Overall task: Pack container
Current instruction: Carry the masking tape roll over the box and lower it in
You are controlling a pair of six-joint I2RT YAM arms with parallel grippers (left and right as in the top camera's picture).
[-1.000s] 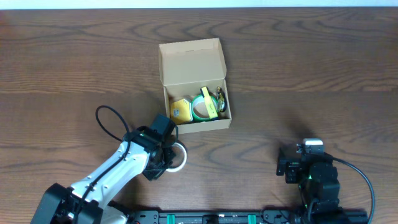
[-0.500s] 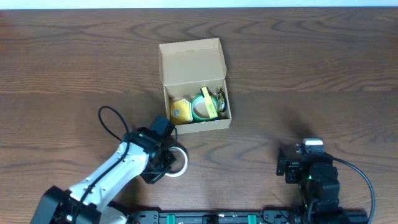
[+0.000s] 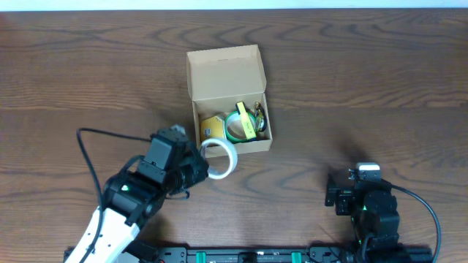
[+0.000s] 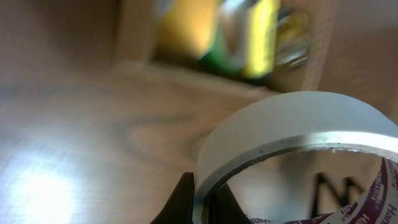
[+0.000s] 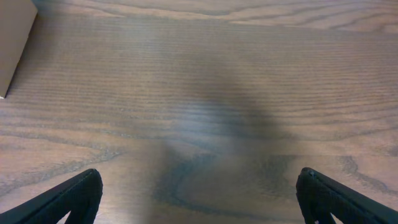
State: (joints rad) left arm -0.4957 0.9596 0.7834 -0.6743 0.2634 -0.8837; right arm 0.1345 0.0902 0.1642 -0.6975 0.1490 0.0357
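My left gripper should keep holding the white tape roll and move about 13 cm outward and about 7 cm down to the yellow pad before letting go, as the roll still hangs short, at the container's front edge.
The tan cardboard container (image 3: 224, 73) stands open at the table's middle, flap lid tipped back. Inside lie a yellow pad (image 3: 213, 126), a green tape ring (image 3: 237, 126) and a yellow-green item (image 3: 246, 121). My left gripper (image 3: 204, 164) is shut on a white tape roll (image 3: 220, 158), held raised over the container's front left corner. In the left wrist view the roll (image 4: 292, 134) fills the lower right, its wall pinched between the fingers (image 4: 204, 205), with the container's contents (image 4: 236, 37) blurred beyond. My right gripper (image 5: 199, 199) is open and empty at the front right.
The right arm (image 3: 363, 201) rests low near the table's front edge. A black cable (image 3: 95, 142) loops left of the left arm. The container's edge (image 5: 15, 43) shows at the right wrist view's far left.
My left gripper has lifted the white tape roll off the table and carried it up toward the container's front left corner. The right arm has not moved.
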